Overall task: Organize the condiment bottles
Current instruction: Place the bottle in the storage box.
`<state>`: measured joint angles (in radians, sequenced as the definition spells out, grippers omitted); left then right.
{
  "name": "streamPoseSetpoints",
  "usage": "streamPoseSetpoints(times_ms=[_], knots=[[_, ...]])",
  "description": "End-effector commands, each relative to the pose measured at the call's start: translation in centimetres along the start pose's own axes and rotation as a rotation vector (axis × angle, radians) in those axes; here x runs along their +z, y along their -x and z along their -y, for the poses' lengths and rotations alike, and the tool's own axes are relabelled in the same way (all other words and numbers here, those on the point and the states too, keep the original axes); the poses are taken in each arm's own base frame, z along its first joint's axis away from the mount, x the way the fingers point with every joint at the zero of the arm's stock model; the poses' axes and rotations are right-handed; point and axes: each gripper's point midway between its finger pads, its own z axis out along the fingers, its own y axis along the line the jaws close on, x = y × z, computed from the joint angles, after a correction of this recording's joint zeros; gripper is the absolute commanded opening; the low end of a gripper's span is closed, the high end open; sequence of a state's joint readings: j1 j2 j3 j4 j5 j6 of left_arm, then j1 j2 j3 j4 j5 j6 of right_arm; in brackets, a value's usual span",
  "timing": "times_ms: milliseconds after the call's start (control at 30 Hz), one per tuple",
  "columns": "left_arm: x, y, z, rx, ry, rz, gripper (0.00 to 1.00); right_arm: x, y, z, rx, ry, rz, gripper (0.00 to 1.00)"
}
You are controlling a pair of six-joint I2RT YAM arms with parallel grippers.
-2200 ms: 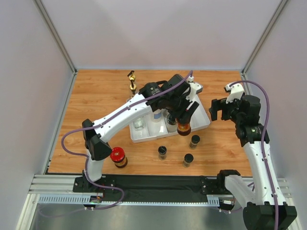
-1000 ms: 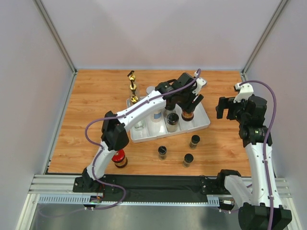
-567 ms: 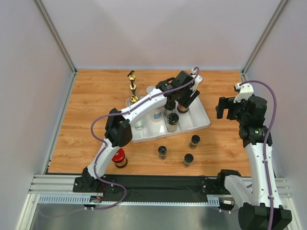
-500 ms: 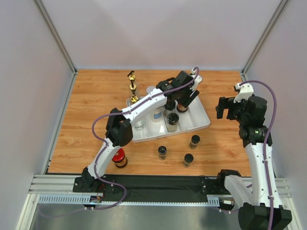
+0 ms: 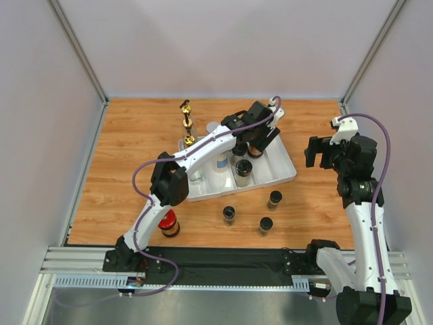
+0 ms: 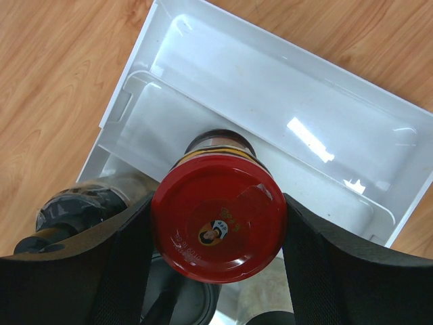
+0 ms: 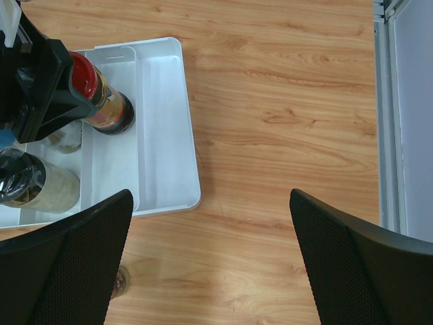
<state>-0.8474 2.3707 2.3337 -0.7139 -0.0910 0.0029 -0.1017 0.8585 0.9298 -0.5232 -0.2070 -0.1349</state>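
The red-lidded dark jar has its base down inside the tray's far section and would stand there, so it is time now for my left gripper to release it.
My left gripper is shut on a red-lidded dark jar, its fingers on both sides of the lid. In the right wrist view this jar has its base down in a far compartment of the white divided tray. My right gripper is open and empty, above bare wood right of the tray. A second red-lidded jar stands by the left arm's base. Three black-capped spice jars stand in front of the tray. A gold-spouted bottle stands in it.
The tray also holds a dark-lidded clear jar and other clear jars partly hidden under the left arm. Grey walls close in the table on three sides. A metal rail runs along the right edge.
My left gripper has carried the red-lidded jar from the tray's near side to its far end and lowered it. My right arm has shifted slightly right. Almost nothing moved in the last half second.
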Motion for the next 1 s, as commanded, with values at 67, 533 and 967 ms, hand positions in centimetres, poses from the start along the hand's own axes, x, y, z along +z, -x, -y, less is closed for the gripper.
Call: streamPoseSetpoints(times_ms=[67, 533, 967], knots=[[-2.9, 6.4, -0.8, -0.013, 0.021, 0.202, 0.5, -0.6, 2.0, 0.3, -0.008, -0.019, 0.075, 1.0], [-4.8, 7.7, -1.0, -0.021, 0.023, 0.235, 0.81, -0.7, 2.0, 0.2, -0.013, -0.013, 0.078, 1.0], [-8.7, 10.3, -1.2, -0.019, 0.011, 0.312, 0.96, -0.8, 1.9, 0.2, -0.029, -0.003, 0.083, 1.0]])
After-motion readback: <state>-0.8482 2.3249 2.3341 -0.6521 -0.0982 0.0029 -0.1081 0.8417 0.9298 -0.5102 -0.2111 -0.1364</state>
